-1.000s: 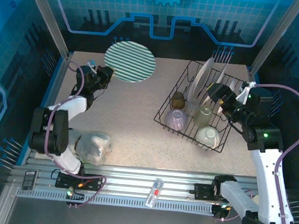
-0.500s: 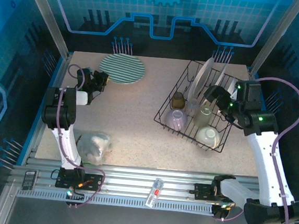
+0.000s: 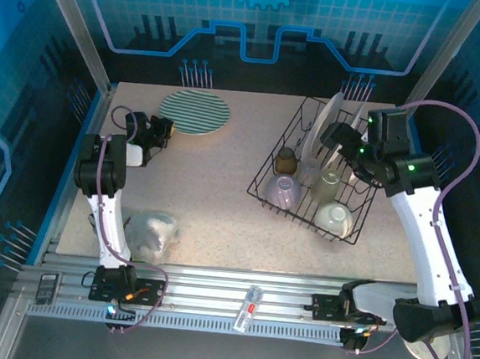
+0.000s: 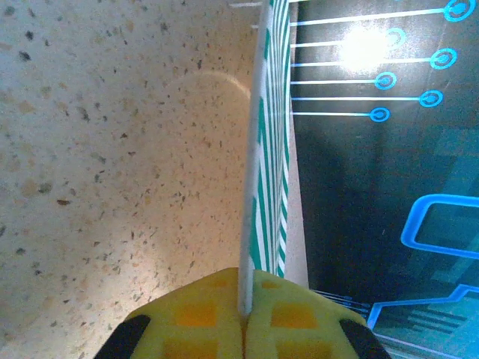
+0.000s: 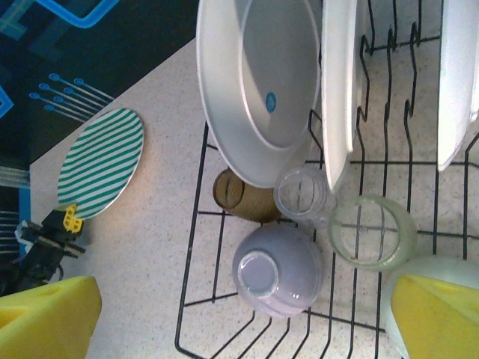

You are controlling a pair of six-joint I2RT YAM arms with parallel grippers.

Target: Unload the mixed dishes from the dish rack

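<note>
The green-striped white plate (image 3: 195,113) is nearly flat, low over clear surface, and would settle on the tabletop. My left gripper should open now.
My left gripper (image 4: 245,307) is shut on the rim of a green-striped white plate (image 4: 271,149). That plate (image 3: 195,113) lies nearly flat, low over the table's far left, with the left gripper (image 3: 162,128) at its near-left edge. The black wire dish rack (image 3: 260,190) stands at the right. It holds upright white plates (image 3: 329,124), a brown cup (image 3: 286,160), an upturned lilac bowl (image 3: 283,190), a pale cup (image 3: 327,185) and a white bowl (image 3: 335,217). My right gripper (image 3: 337,142) hangs open above the rack. Its wrist view looks down on the lilac bowl (image 5: 278,269) and white plates (image 5: 262,82).
A whitish plastic lump (image 3: 150,232) sits near the left arm's base at the table's front left. A small clear item (image 3: 250,308) lies on the front rail. The rack wires (image 5: 196,224) and metal frame posts border the workspace.
The left arm has drawn the striped plate a little left and lowered it flatter toward the table. The right arm has dropped slightly and shifted toward the far side of the rack.
</note>
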